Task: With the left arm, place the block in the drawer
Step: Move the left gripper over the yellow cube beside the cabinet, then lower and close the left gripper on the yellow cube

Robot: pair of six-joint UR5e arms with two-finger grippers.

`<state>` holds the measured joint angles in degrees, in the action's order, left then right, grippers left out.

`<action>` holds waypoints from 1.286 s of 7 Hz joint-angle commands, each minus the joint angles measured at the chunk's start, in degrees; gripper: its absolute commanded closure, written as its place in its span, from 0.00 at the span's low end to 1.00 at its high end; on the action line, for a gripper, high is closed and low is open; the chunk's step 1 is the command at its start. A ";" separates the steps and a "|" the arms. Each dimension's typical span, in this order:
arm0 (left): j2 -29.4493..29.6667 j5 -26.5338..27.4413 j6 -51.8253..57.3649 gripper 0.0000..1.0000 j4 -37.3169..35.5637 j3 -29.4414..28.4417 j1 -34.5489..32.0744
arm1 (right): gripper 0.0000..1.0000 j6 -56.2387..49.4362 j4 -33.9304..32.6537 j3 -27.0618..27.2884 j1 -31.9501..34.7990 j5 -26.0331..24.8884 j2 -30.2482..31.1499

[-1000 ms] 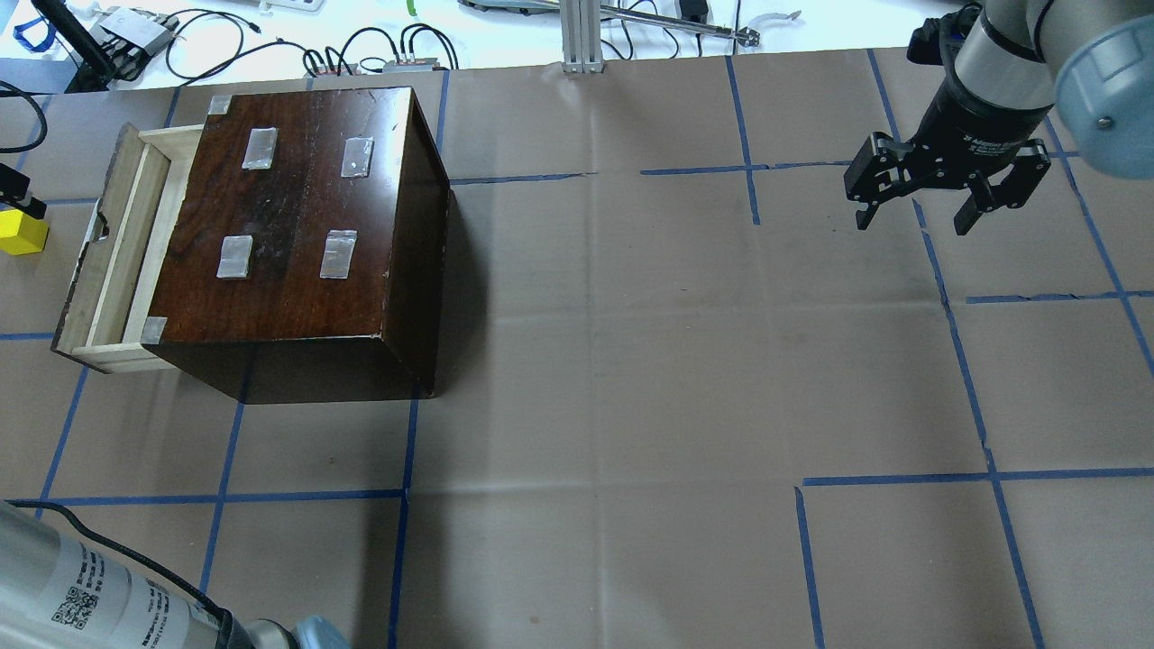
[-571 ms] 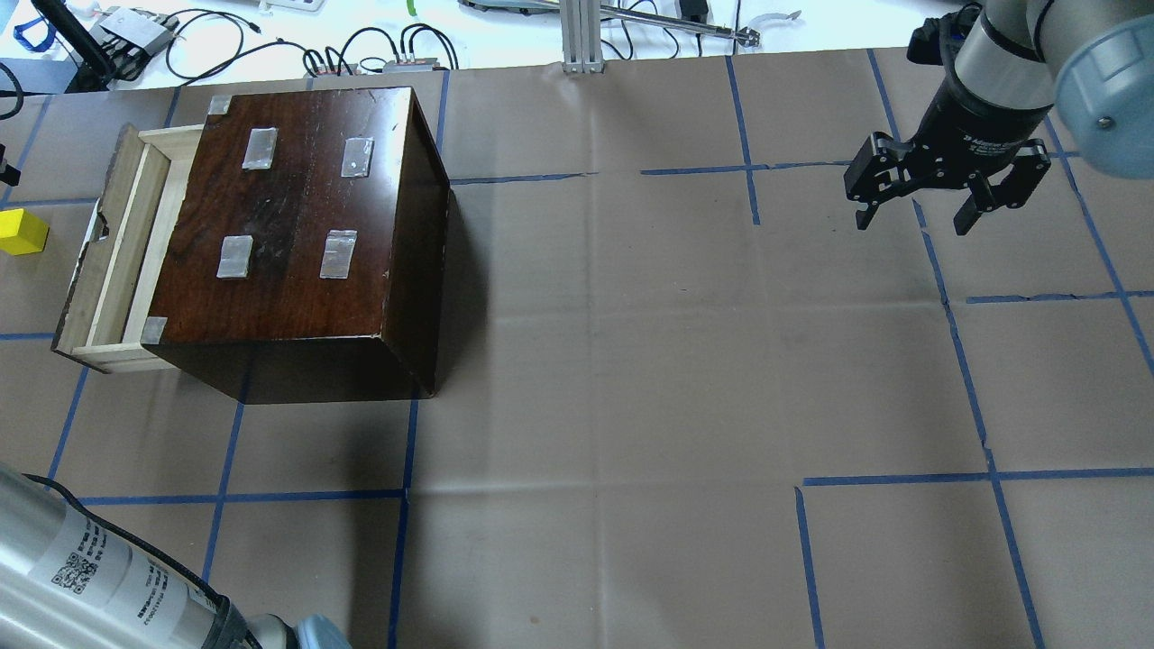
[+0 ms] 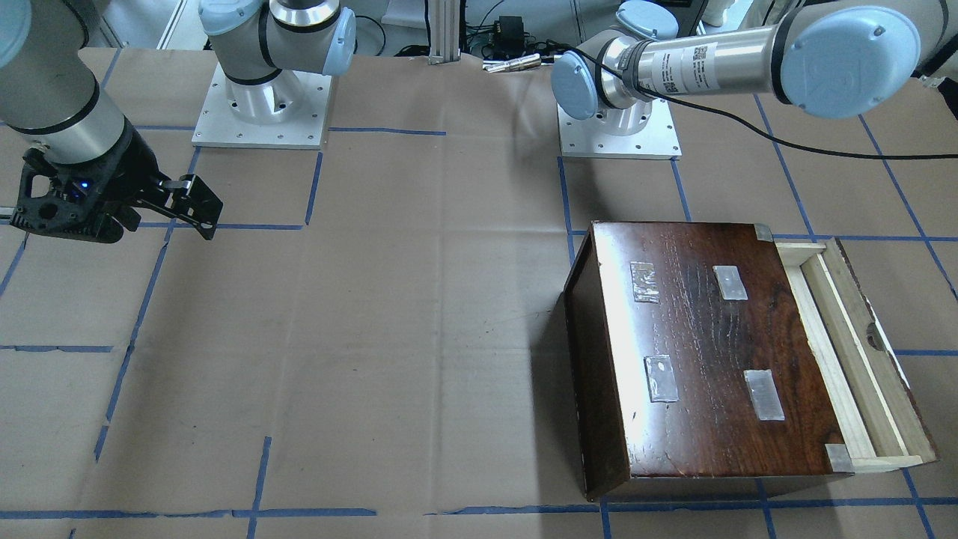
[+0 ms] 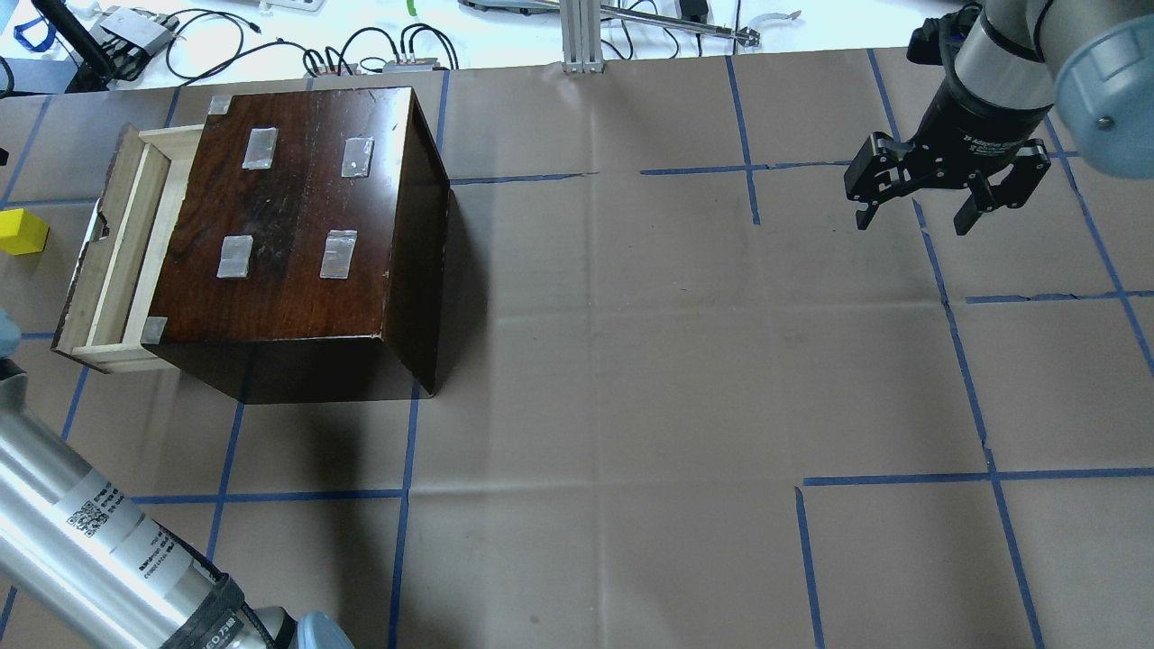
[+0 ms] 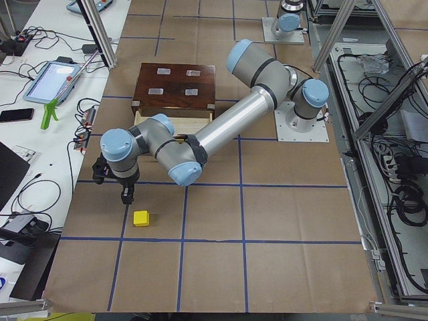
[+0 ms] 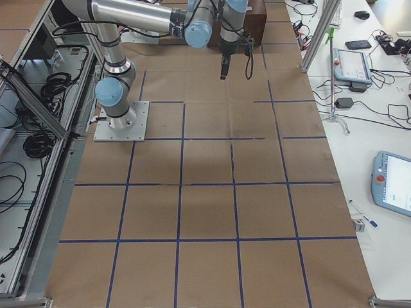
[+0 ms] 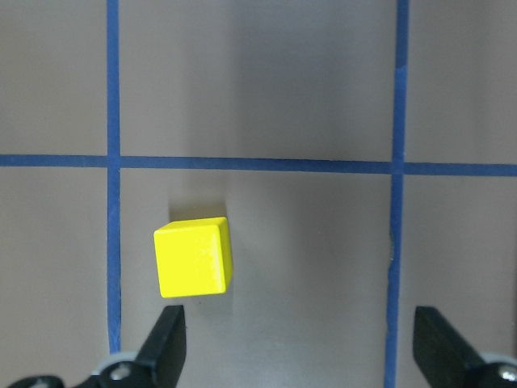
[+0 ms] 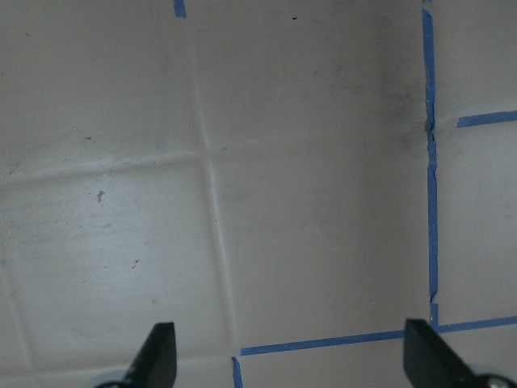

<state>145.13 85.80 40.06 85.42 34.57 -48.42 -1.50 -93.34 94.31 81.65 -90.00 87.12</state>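
Note:
The yellow block needs to go in the drawer (image 3: 851, 355). My left gripper should pick it up by its opposite sides next.
The yellow block (image 4: 20, 232) lies on the paper-covered table, left of the drawer (image 4: 115, 248), which stands pulled out of the dark brown box (image 4: 297, 225). In the left wrist view my left gripper (image 7: 303, 343) is open and empty above the table. The block (image 7: 194, 257) sits just ahead of one fingertip (image 7: 168, 335), not between the two. In the exterior left view the gripper (image 5: 112, 186) hovers beside the block (image 5: 140, 218). My right gripper (image 4: 912, 223) is open and empty at the far right, over bare paper (image 8: 292, 352).
The left arm's silver tube (image 4: 90, 541) crosses the near left corner. Cables and small devices (image 4: 361, 50) and an aluminium post (image 4: 581, 36) line the far edge. Blue tape lines grid the brown paper.
The left gripper's black tip has slid out of the overhead view at the left edge. The left arm's tube has swung further into the near left corner. Block, drawer and right arm have not moved.

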 commanded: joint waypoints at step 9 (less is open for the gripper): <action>14.74 3.15 0.81 0.26 3.52 -10.14 2.46 | 0.00 0.09 0.00 0.00 0.00 0.00 -0.02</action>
<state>159.63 88.22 40.94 88.98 24.47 -45.99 -1.48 -93.34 94.28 81.65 -90.00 87.10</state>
